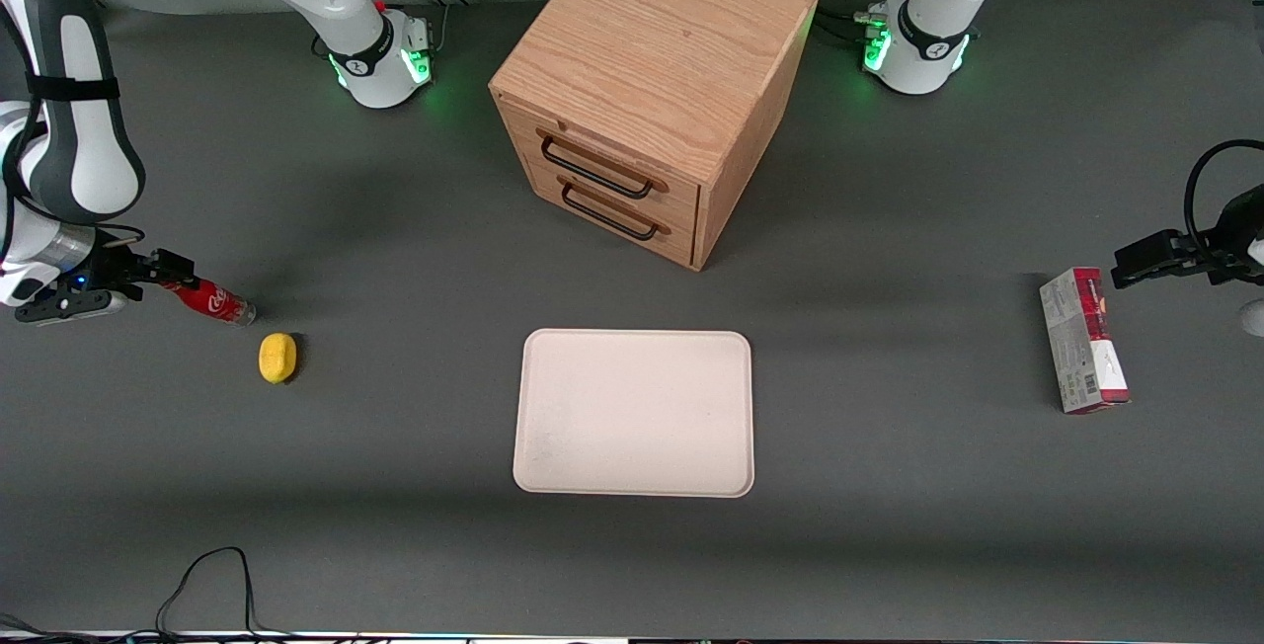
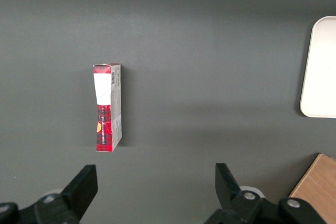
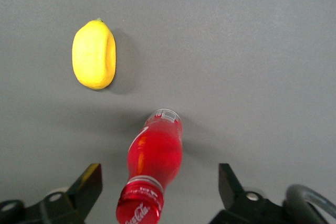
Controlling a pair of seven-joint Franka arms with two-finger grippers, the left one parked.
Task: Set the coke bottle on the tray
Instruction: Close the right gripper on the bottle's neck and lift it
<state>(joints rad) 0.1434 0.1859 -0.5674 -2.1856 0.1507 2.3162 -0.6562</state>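
Observation:
The coke bottle needs to go on the tray. My right gripper should next grip the bottle by its red end with the cap point(image 3: 140, 203) to place it there.
The coke bottle point(image 1: 212, 301) stands upright on the grey table at the working arm's end, its red cap up toward my wrist and its clear base down. My right gripper point(image 1: 170, 274) is open just over the cap end. In the right wrist view the bottle point(image 3: 156, 161) sits between the two spread fingers of the gripper point(image 3: 158, 178), and neither finger touches it. The cream-white tray point(image 1: 632, 412) lies flat in the middle of the table, nearer the front camera than the cabinet. Its edge also shows in the left wrist view point(image 2: 320, 66).
A yellow lemon-like lump point(image 1: 277, 358) lies beside the bottle, a little nearer the front camera, and shows in the right wrist view point(image 3: 94, 54). A wooden two-drawer cabinet point(image 1: 652, 81) stands mid-table. A red-and-grey carton point(image 1: 1083, 340) lies toward the parked arm's end.

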